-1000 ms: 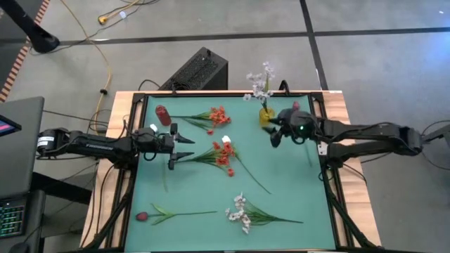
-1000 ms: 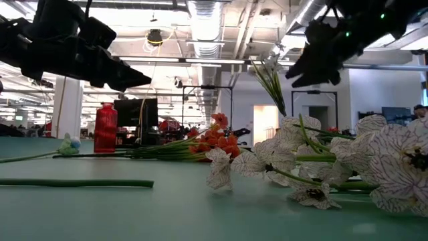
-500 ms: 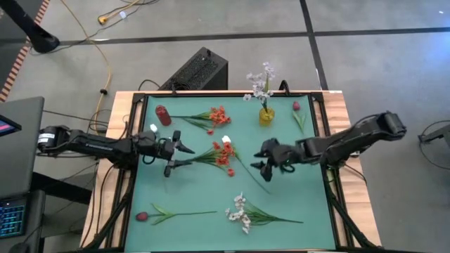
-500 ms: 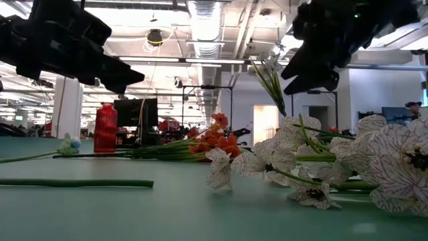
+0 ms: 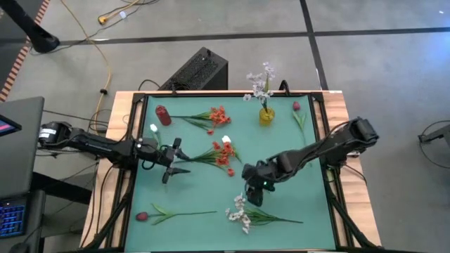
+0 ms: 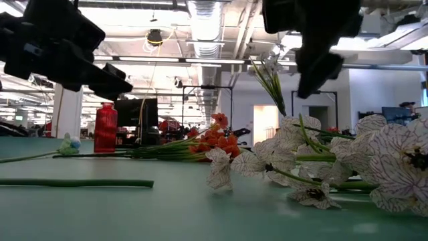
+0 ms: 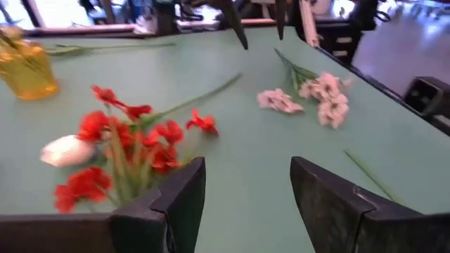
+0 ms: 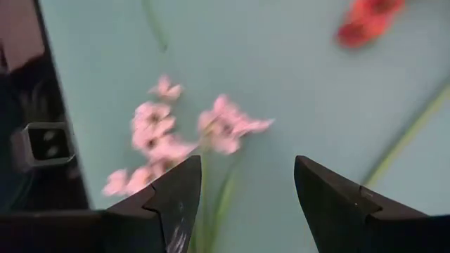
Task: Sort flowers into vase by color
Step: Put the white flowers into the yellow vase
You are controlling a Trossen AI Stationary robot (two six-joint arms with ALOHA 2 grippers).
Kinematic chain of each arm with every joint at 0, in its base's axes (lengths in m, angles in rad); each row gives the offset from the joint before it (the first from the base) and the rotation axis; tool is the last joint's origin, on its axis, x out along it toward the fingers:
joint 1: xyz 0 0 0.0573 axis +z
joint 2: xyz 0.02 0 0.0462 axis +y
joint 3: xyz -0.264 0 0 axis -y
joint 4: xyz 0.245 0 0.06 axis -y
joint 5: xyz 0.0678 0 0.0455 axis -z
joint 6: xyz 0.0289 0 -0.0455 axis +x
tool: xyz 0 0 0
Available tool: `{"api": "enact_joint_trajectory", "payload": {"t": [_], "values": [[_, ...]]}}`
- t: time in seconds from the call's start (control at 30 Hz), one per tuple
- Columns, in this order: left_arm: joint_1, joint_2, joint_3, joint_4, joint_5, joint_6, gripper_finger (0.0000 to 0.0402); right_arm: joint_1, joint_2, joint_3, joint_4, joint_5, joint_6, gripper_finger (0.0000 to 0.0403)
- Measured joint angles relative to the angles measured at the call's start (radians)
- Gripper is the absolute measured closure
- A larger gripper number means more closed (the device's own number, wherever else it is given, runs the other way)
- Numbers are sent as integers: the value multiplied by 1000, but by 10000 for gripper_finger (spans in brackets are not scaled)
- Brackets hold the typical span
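The white spray needs to go to the yellow vase [image 5: 266, 116], so my right gripper should next grab the spray by its green stems, below the blossoms.
A white spray [image 5: 241, 211] lies on the green mat [image 5: 288, 179] near the front edge. My right gripper [image 5: 252, 193] hovers open just above and beyond its blossoms [image 8: 176, 140], fingers slanting down. My left gripper [image 5: 176, 160] stands open at the left, pointing at a red-orange cluster [image 5: 223, 154] with a white bud [image 7: 67, 150]. A second red-orange cluster [image 5: 219, 116] lies near the red vase [image 5: 162, 114]. The yellow vase [image 5: 266, 116] holds white sprays [image 5: 260, 83]. Dark red buds lie at the front left [image 5: 143, 216] and far right [image 5: 296, 107].
A small white bud [image 5: 153, 128] lies near the left arm. A black frame [image 5: 329, 176] borders the mat. A black box [image 5: 200, 69] stands on the floor beyond the far edge. Bare mat shows at the right middle and the near right corner.
My right gripper has swept from beside the yellow vase toward the near edge and leftward, tipping its fingers down, and now hangs over the white spray. My left gripper has swung a little toward the near edge. No flower has moved.
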Motion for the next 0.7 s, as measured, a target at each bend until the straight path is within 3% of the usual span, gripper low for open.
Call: {"api": "enact_joint_trajectory", "payload": {"t": [0.3, 0.5, 0.7], "values": [[-86, 0, 0, -10, -4, -9, 205, 149, 128, 61, -74, -153, 9, 149], [-98, 0, 0, -1, -42, -6, 206, 217, 197, 60, -157, -286, 141, 148], [-98, 0, 0, 17, -85, 9, 206, 258, 243, 60, -151, -242, 175, 149]]}}
